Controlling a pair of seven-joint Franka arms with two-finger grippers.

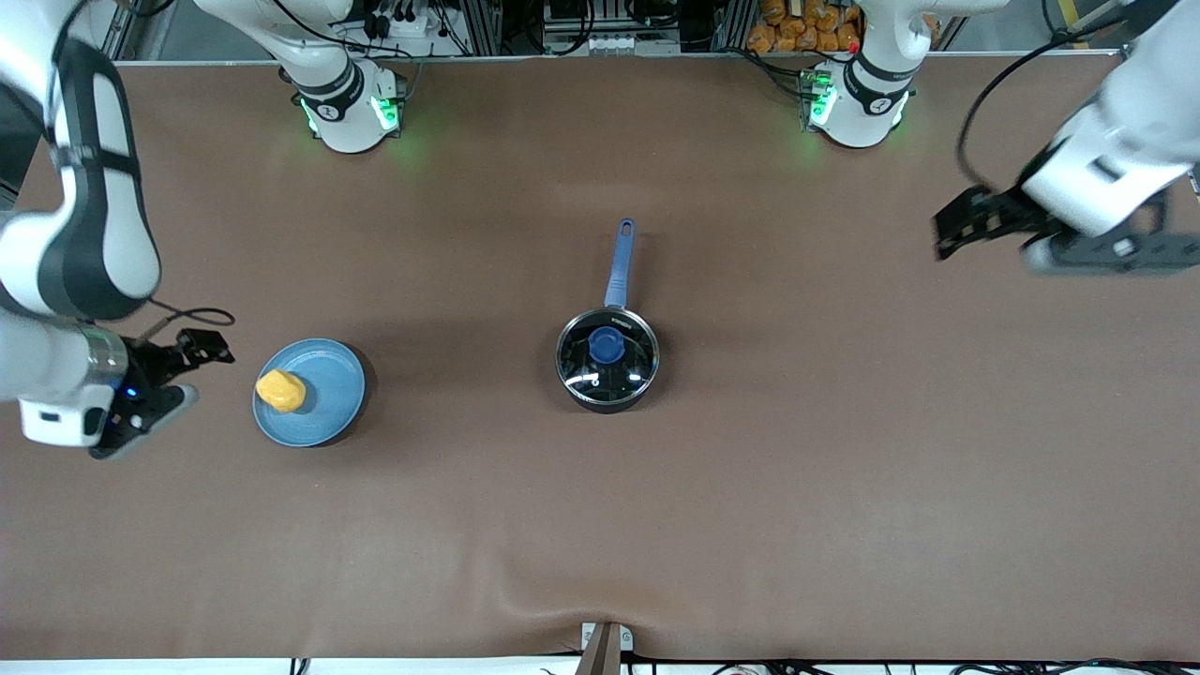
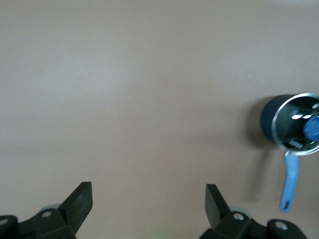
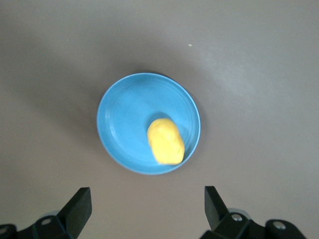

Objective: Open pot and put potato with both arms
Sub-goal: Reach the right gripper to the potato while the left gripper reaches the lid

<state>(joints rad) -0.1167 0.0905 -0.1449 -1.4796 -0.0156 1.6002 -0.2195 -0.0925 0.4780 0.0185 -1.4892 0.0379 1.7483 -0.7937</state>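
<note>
Next, my right gripper takes hold of the yellow potato (image 1: 281, 391) by its long sides. Then it puts the potato into the black pot (image 1: 607, 375).
The black pot (image 1: 607, 375) stands mid-table with its glass lid (image 1: 586, 361) on, blue knob (image 1: 607, 345) on top, and the blue handle (image 1: 620, 262) pointing toward the robots' bases. The yellow potato (image 1: 281, 391) lies on a light-blue plate (image 1: 323, 384) toward the right arm's end. My right gripper (image 1: 150, 403) is open and empty above the table beside the plate; the right wrist view shows the potato (image 3: 166, 141) on the plate (image 3: 124, 114) ahead of the gripper (image 3: 148, 199). My left gripper (image 1: 1097, 253) is open and empty, high over the left arm's end; the left wrist view shows the pot (image 2: 269, 117) well off from the gripper (image 2: 148, 199).
The table is covered with a brown mat (image 1: 844, 469). The two arm bases (image 1: 352, 108) (image 1: 858, 103) stand along the edge farthest from the front camera. A small mount (image 1: 605, 642) sits at the nearest table edge.
</note>
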